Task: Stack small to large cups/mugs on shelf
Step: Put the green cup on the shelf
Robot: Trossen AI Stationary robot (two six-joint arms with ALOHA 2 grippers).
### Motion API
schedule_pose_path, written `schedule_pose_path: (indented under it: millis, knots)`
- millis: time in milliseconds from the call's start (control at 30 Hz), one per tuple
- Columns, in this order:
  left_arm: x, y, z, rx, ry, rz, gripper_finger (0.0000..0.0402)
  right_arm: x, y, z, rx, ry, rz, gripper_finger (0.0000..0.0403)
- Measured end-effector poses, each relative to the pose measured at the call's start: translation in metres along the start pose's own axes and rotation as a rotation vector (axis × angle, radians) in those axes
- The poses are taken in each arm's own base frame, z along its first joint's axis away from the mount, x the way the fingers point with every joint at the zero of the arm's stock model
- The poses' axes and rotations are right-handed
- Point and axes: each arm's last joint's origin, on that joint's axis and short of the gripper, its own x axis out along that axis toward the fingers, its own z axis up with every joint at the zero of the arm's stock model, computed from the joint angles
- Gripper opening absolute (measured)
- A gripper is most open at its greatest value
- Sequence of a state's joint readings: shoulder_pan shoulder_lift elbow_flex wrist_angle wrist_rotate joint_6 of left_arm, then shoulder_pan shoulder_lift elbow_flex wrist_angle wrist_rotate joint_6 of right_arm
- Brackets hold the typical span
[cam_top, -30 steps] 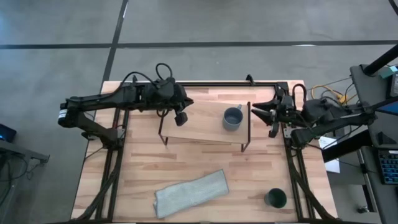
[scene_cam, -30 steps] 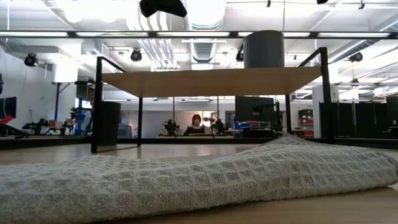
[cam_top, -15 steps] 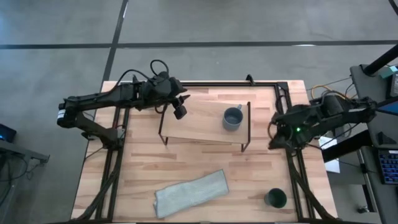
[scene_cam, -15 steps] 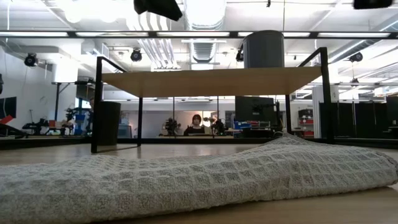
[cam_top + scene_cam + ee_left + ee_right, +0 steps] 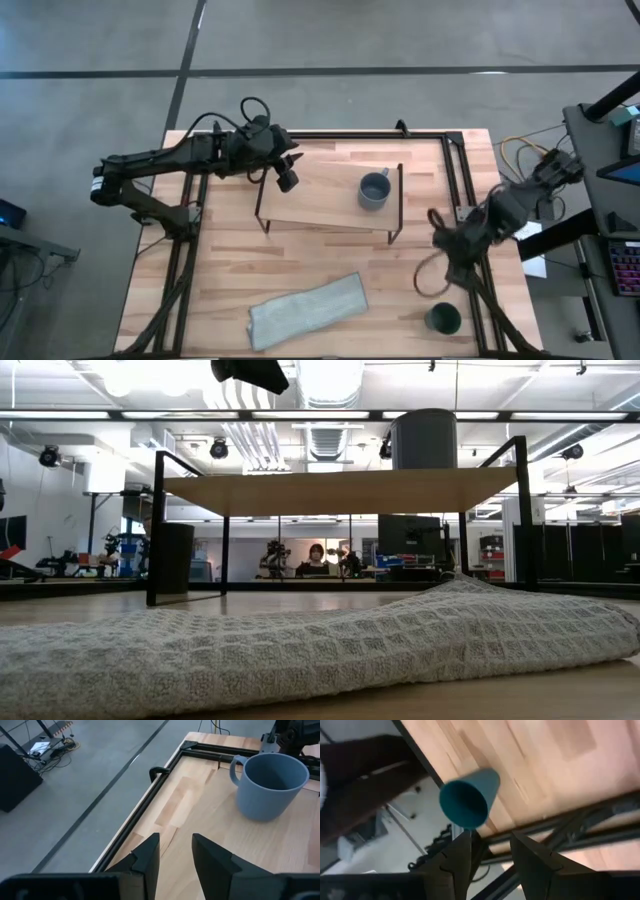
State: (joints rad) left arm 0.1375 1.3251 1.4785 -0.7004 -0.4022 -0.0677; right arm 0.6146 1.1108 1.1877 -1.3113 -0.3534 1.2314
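I should next grab the teal-green cup by its rim (image 5: 447, 304) with my right gripper, so that I can stack the cup on the shelf (image 5: 320, 205).
The grey-blue mug (image 5: 375, 190) stands upright on the right end of the shelf (image 5: 320, 205); it also shows in the low view (image 5: 424, 438) and the left wrist view (image 5: 270, 785). The dark teal-green cup (image 5: 442, 318) stands on the table's near right corner and shows ahead of my right gripper's fingers in the right wrist view (image 5: 466, 800). My right gripper (image 5: 442, 245) is open and empty, above the table's right edge, short of that cup. My left gripper (image 5: 287, 180) is open and empty above the shelf's far left end. A black upright shape (image 5: 175, 557) shows behind the shelf's left front leg in the low view.
A grey-white waffle cloth (image 5: 305, 310) lies on the table near its front edge and fills the low view's foreground (image 5: 320, 650). Black frame rails (image 5: 465, 200) run along the table's sides. The shelf's black wire legs (image 5: 155, 530) stand at its corners.
My right gripper has swung from beside the shelf's right end toward the table's near edge, along the right edge, toward the teal-green cup, and has turned to face it. My left gripper has drawn back a little toward the far left.
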Motion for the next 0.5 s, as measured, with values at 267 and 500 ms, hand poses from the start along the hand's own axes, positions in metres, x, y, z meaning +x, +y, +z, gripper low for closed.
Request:
schedule_pose_path:
  millis: [267, 500]
  knots:
    - [-0.001, 0.000, 0.001, 0.001, -0.005, 0.000, 0.0101, 0.043, 0.029, -0.015, -0.035, -0.015, -0.121, 0.0131]
    - [0.000, 0.000, 0.001, 0.003, -0.003, 0.000, 0.0101, 0.076, 0.042, -0.018, 0.022, -0.053, -0.235, 0.0120]
